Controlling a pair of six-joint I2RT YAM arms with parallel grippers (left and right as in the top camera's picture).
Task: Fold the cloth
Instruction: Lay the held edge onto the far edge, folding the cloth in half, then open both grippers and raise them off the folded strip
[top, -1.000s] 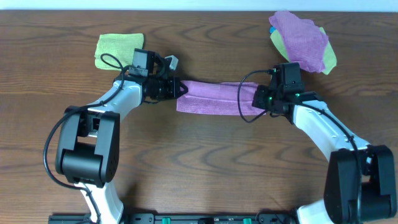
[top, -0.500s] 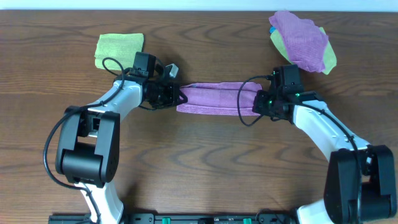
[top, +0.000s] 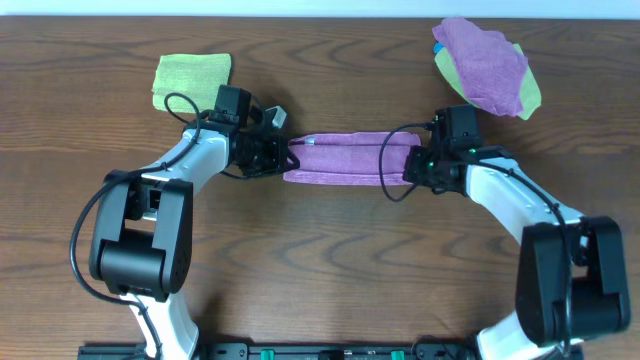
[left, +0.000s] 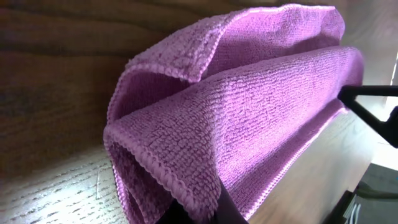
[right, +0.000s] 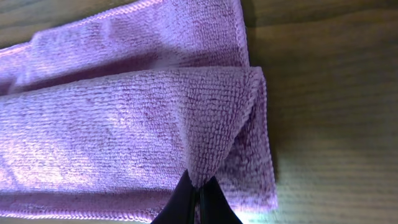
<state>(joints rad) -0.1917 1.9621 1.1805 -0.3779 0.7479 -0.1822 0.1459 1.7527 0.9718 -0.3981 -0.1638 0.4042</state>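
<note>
My left gripper opens next, since the cloth's edge in my fingers sits low over the cloth's lower layer (top: 338, 180) (left: 283, 163) and the purple cloth would rest there.
A purple cloth (top: 345, 158) lies folded into a long narrow strip on the wooden table between my two arms. My left gripper (top: 291, 155) is shut on the cloth's left end; in the left wrist view the folded edge (left: 186, 186) sits pinched in the dark jaws (left: 211, 214). My right gripper (top: 408, 166) is shut on the cloth's right end; in the right wrist view the upper layer's corner (right: 214, 124) is pinched between the closed fingertips (right: 198, 199), lifted slightly off the lower layer.
A folded yellow-green cloth (top: 191, 78) lies at the back left. A heap of cloths, purple (top: 484, 62) over yellow-green, lies at the back right. Cables loop beside both wrists.
Both grippers moved the folded cloth's held ends slightly toward the front. The strip is now about as wide as before. Both arms drew slightly closer to the table front.
</note>
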